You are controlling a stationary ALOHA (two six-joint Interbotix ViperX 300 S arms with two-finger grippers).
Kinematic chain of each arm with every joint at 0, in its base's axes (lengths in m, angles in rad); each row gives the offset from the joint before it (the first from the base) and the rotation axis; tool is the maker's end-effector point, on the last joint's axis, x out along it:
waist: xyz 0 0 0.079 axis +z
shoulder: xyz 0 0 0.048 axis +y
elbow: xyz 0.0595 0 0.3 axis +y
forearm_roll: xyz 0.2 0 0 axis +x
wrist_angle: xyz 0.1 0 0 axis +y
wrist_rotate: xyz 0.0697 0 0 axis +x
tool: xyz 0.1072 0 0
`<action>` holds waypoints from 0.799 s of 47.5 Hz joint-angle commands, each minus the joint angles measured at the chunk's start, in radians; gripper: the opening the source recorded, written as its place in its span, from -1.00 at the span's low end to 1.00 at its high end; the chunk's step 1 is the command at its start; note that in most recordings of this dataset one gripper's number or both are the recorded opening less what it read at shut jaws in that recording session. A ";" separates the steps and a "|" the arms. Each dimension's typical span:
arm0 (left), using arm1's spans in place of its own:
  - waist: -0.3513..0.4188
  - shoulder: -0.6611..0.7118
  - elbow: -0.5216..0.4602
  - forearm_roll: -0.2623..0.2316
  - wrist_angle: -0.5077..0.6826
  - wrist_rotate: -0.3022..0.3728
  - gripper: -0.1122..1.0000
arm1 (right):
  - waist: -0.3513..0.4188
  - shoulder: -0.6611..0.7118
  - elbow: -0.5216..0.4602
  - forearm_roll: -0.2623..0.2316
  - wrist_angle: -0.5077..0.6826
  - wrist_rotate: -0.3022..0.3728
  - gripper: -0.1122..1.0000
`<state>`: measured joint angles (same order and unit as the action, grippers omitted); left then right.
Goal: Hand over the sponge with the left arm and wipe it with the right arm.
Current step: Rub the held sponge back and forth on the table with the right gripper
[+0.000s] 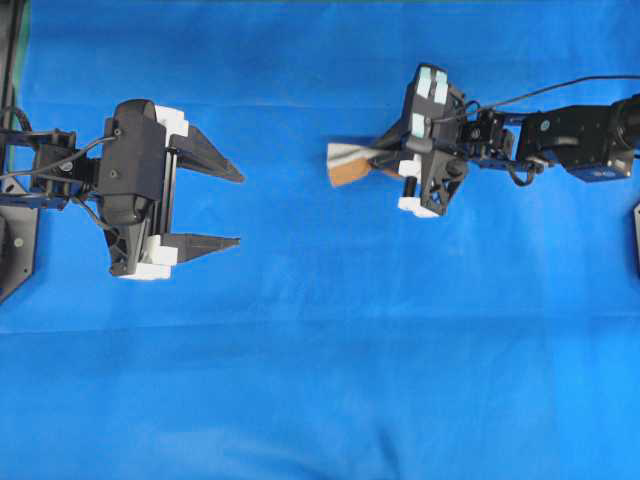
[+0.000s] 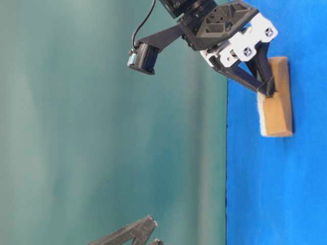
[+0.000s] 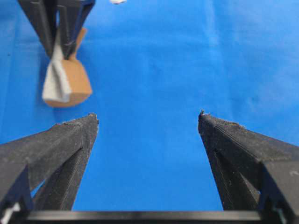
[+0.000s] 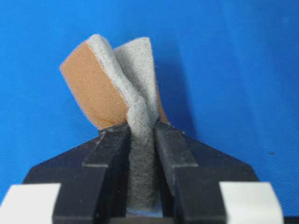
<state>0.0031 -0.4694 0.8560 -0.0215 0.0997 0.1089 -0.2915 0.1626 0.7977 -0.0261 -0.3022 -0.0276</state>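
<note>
The folded sponge (image 4: 110,84) is down on the blue cloth beside its shadow in the right wrist view, so my right gripper needs to keep hold of the sponge. It's too early to let go: I should first move it about 10 cm sideways across the cloth, to in front of my left gripper's opening.
The sponge (image 1: 348,165), off-white over an orange-brown layer, is pinched across its middle and folded between the fingers of my right gripper (image 1: 378,158), which has pale teal pads. In the right wrist view the right gripper (image 4: 141,128) is shut on the sponge (image 4: 110,86). The sponge also shows in the table-level view (image 2: 277,99) and the left wrist view (image 3: 65,84), low over the blue cloth; I cannot tell if it touches. My left gripper (image 1: 241,210), with plain white blocks, is open and empty, well to the left of the sponge. Its jaws (image 3: 148,116) stand wide apart.
A blue cloth (image 1: 320,350) covers the whole table. The left arm's black base plate (image 1: 15,240) sits at the left edge. The right arm's body and cable (image 1: 580,140) reach in from the right edge. A plain teal backdrop (image 2: 76,127) stands behind the table.
</note>
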 commanded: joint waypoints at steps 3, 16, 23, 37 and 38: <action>-0.003 -0.005 -0.012 -0.002 -0.009 0.002 0.74 | -0.002 -0.029 -0.021 0.000 -0.008 0.002 -0.39; -0.003 -0.005 -0.011 -0.002 -0.009 0.002 0.74 | 0.147 -0.029 -0.008 0.018 0.000 0.035 -0.39; -0.003 -0.005 -0.011 -0.002 -0.009 0.002 0.74 | 0.284 -0.029 -0.009 0.028 0.017 0.083 -0.39; -0.003 -0.005 -0.011 -0.002 -0.011 0.003 0.74 | 0.448 -0.028 -0.044 0.028 0.060 0.146 -0.39; -0.003 -0.005 -0.011 -0.002 -0.009 0.003 0.74 | 0.449 -0.029 -0.046 0.028 0.061 0.146 -0.39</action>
<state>0.0031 -0.4694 0.8560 -0.0215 0.0997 0.1120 0.1411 0.1641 0.7716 0.0000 -0.2439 0.1166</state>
